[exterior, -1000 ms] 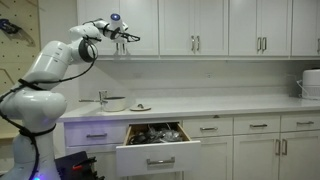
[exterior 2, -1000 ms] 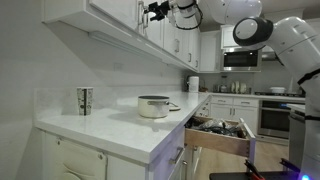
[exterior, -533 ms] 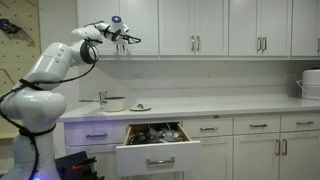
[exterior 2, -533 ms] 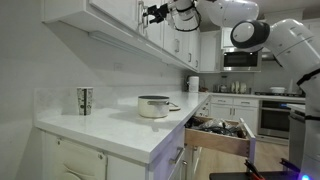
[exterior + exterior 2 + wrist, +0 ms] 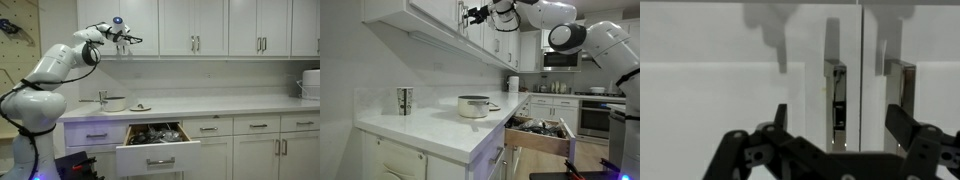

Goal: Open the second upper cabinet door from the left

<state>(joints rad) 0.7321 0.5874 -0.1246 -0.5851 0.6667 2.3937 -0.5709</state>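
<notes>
The slim silver bar handle (image 5: 838, 108) stands between my gripper's fingers, level with its middle, so my gripper closes on the handle next.
The second upper cabinet door (image 5: 140, 22) is a tall white panel and it is closed. My gripper (image 5: 126, 40) is at its lower left corner, over the seam with the first door, and hides the handles there. It also shows in the other exterior view (image 5: 472, 14), close to the door fronts. In the wrist view two vertical silver handles (image 5: 835, 100) (image 5: 900, 92) flank the door seam. My gripper (image 5: 840, 125) is open, with the left handle between its fingers and the right handle at the right fingertip. It holds nothing.
Below, a drawer (image 5: 157, 156) stands pulled out, full of utensils; it also shows from the side (image 5: 542, 140). A pot (image 5: 114, 103) and its lid sit on the counter (image 5: 220, 105). A paper cup (image 5: 405, 100) stands near the wall.
The arm's upper links have shifted slightly. The gripper stays at the handles and the door stays closed.
</notes>
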